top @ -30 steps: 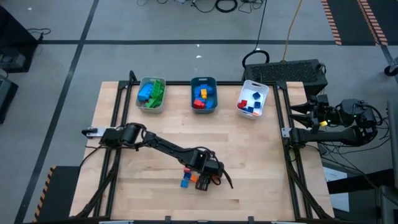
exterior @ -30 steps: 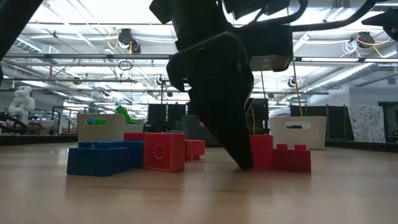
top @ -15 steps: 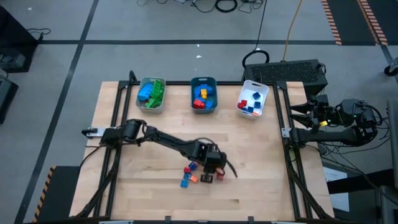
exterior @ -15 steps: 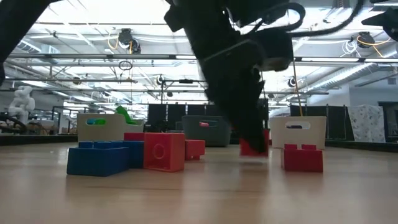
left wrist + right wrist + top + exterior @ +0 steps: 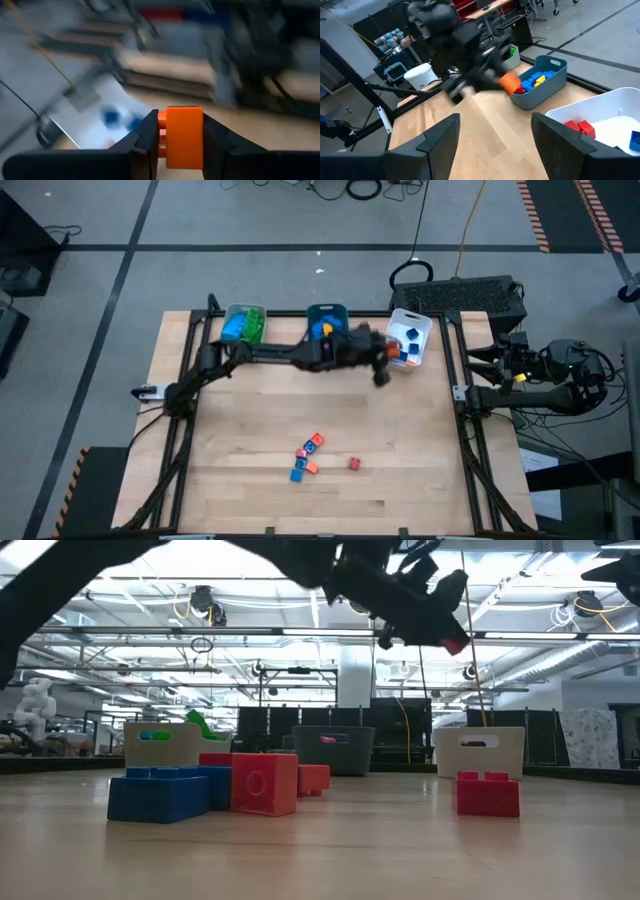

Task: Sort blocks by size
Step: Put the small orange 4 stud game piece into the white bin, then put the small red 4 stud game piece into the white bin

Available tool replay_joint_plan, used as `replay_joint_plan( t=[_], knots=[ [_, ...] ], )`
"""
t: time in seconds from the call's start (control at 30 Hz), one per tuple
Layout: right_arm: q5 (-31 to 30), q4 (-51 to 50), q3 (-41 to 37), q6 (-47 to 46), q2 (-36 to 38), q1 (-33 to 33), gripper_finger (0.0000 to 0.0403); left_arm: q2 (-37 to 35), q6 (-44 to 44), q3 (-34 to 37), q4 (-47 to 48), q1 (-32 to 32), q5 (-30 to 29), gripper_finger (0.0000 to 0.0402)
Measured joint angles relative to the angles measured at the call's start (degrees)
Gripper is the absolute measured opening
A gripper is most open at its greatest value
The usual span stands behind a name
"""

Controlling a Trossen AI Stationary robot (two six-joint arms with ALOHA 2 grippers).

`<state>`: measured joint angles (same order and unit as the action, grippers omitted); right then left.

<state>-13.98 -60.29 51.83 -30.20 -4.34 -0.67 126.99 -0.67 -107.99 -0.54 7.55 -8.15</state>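
The orange block (image 5: 184, 137) is above the white tray's rim (image 5: 107, 115) in the left wrist view, so my left gripper should keep holding it. It needs to move about 8 cm across, over the tray, and about 6 cm down before it lets go.
My left gripper (image 5: 381, 370) is high over the table's far right part, just beside the white tray (image 5: 398, 320), and is shut on a small orange block (image 5: 182, 137). The block also shows in the right wrist view (image 5: 509, 81). Several small blocks lie flat on the table near its front middle: a blue one (image 5: 297, 474), an orange one (image 5: 311, 467), one farther back (image 5: 316, 442) and a red one (image 5: 353, 464). My right gripper (image 5: 500, 140) is open and empty, over the table's right edge. My left gripper pinches the orange block by two opposite sides (image 5: 165, 137) between its two fingers (image 5: 145, 137). The block is lifted well clear of the table, as the low view (image 5: 455, 643) shows.
Three trays stand along the far edge: a grey one (image 5: 228, 345) with blue and green blocks, a teal one (image 5: 310, 330) with blue, yellow and red blocks, and the white one with red and blue small blocks. The table's middle is bare wood (image 5: 420, 430).
My left gripper has risen from the blocks at the front middle with the orange block and has swung toward the far right, to the white tray. The block went from table level to high in the air. The red block beside it stays on the table.
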Motion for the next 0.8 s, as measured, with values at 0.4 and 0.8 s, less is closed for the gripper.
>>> replay_joint_plan(
  t=[0.4,0.8],
  knots=[
    [-1.0,0.0,0.0,-0.5,0.0,0.0,0.0238,9.1,-3.7,-0.3,-15.8,5.9,0.2,0.0096],
    [-1.0,0.0,0.0,-0.7,0.0,0.0,0.0238,14.5,-5.1,-5.6,-13.5,5.8,0.6,0.0181]
  ],
)
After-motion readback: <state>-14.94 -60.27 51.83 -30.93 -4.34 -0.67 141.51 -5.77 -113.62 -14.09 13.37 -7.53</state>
